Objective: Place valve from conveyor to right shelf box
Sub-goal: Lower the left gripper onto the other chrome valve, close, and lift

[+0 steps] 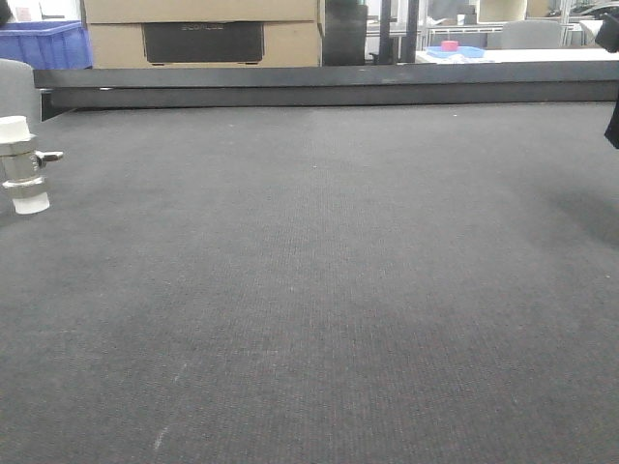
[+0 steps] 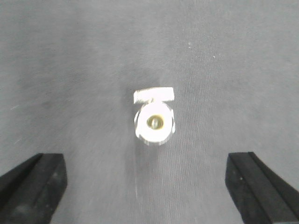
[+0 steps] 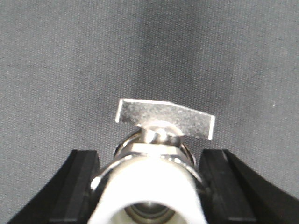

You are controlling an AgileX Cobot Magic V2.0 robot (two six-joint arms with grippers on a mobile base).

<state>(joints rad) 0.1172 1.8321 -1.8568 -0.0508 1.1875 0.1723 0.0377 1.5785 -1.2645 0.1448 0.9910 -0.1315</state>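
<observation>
My left gripper grabs the valve by its metal body (image 1: 22,169) next, to lift it from the conveyor (image 1: 338,271) for the shelf box.
The conveyor (image 1: 338,271) is a wide dark grey woven belt with a black rail at the back. My right gripper (image 3: 149,156) is shut on a valve (image 3: 149,186) with a metal body, a white end cap and a flat silver handle, held just over the belt. A second valve (image 1: 21,164) stands upright at the belt's left edge. The left wrist view looks down its bore at this valve (image 2: 154,122). My left gripper (image 2: 145,158) hangs open wide above it, black fingers (image 2: 35,184) well apart from it. The right shelf box is out of view.
Behind the rail stand cardboard boxes (image 1: 203,34) and a blue bin (image 1: 44,43) at the back left. A white table with a pink item (image 1: 450,46) is at the back right. A black part of an arm (image 1: 611,126) shows at the right edge.
</observation>
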